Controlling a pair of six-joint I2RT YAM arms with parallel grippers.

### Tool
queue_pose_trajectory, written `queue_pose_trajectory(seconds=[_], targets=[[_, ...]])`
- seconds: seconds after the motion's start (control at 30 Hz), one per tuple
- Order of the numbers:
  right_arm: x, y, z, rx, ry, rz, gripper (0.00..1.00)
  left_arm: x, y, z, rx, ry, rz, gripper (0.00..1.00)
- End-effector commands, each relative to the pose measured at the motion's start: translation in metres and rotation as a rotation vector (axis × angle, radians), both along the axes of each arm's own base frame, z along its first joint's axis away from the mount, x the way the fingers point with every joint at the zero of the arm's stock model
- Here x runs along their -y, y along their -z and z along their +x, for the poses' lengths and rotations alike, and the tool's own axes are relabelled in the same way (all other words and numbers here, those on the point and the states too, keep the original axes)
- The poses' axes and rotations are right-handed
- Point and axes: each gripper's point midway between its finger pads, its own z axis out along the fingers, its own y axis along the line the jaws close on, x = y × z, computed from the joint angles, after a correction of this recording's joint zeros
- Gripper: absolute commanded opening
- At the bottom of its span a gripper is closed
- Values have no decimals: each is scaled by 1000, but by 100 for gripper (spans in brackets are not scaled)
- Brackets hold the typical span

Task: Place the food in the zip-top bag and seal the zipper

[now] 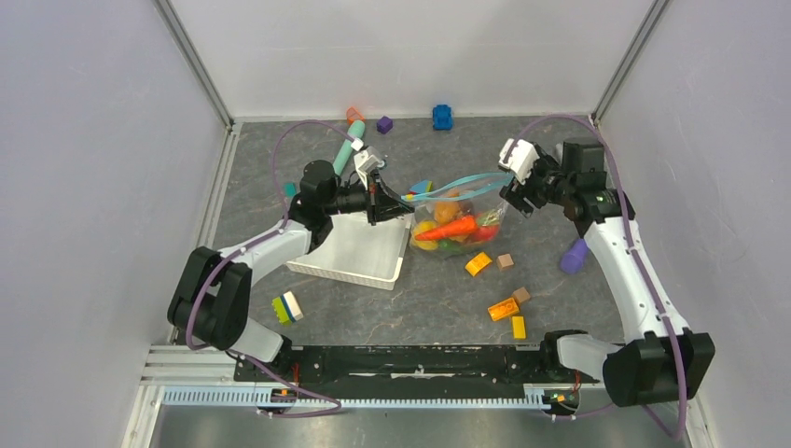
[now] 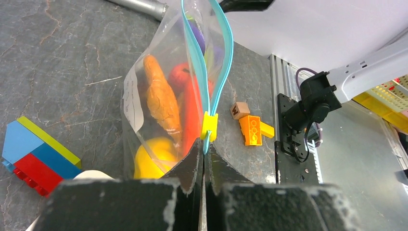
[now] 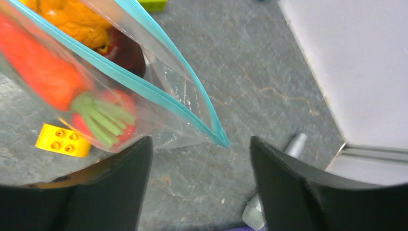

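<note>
Next, my right gripper grips the yellow slider just past my left gripper's hold, to pull the slider along and close the zipper.
The clear zip-top bag sits mid-table with the food inside: an orange carrot, red, yellow and purple pieces. My left gripper is shut on the left end of the teal zipper. In the left wrist view its gripper pinches the strip just below the yellow slider. Beyond the slider the two teal strips stand apart, so the mouth is open. My right gripper is open at the bag's right end. In the right wrist view the bag's teal corner lies just ahead of its gripper, untouched.
A white mesh basket lies under the left arm. Loose blocks lie in front of the bag: orange, brown, orange-yellow. A purple piece lies by the right arm. A teal marker toy and a blue block lie at the back.
</note>
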Motion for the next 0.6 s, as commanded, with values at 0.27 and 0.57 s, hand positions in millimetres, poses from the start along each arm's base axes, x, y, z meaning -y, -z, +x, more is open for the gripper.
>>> queue_pose_trajectory(seconds=[0.27, 0.57], targets=[[-96, -126, -71, 393, -570, 380, 98, 3, -41, -12, 129, 7, -33, 2], [-171, -112, -74, 225, -735, 338, 97, 2, -41, -21, 201, 44, 26, 2]])
